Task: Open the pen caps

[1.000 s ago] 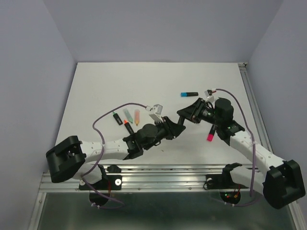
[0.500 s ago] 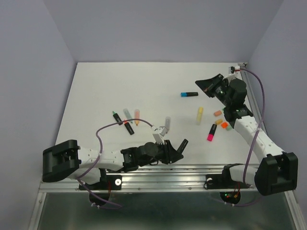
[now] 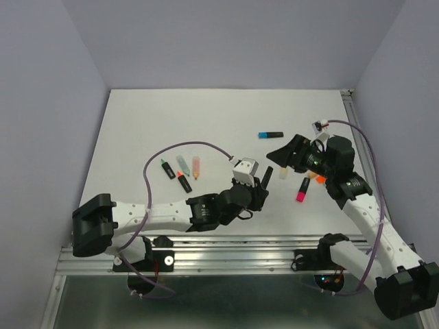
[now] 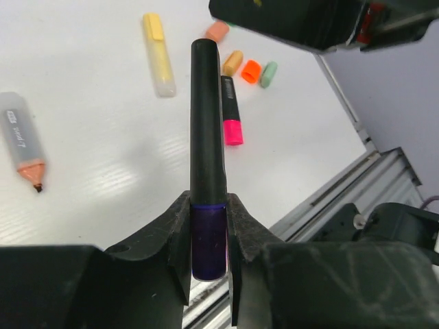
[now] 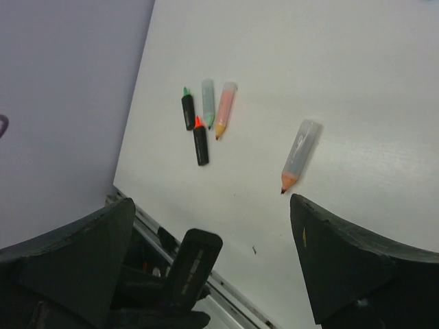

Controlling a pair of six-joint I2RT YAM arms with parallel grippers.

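My right gripper will next grab the black highlighter by its exposed black body (image 3: 267, 177) (image 5: 191, 268) to open it, and it will leave the purple cap to my left gripper.
My left gripper (image 4: 208, 205) is shut on a black highlighter (image 4: 208, 123), its jaws pressed on the purple cap (image 4: 208, 240) at the pen's near end. The black body sticks out toward my right gripper (image 3: 278, 159). That gripper is open wide, and the pen's black end (image 5: 195, 264) shows low between its fingers without touching them. In the top view the left gripper (image 3: 264, 179) holds the pen (image 3: 268, 174) just left of the right one. A pink-capped highlighter (image 3: 302, 189) and a blue-capped one (image 3: 270, 134) lie on the table.
Loose caps in orange (image 4: 251, 70), peach (image 4: 217, 31) and mint (image 4: 269, 74) lie by a yellow highlighter (image 4: 158, 55). A grey uncapped highlighter (image 5: 300, 154) lies mid-table. Several uncapped pens (image 3: 182, 170) lie to the left. The metal rail (image 3: 226, 243) runs along the near edge.
My right gripper swung back from the far right corner toward the left one and opened wide. My left gripper moved back from the near edge, carrying the pen toward the right one.
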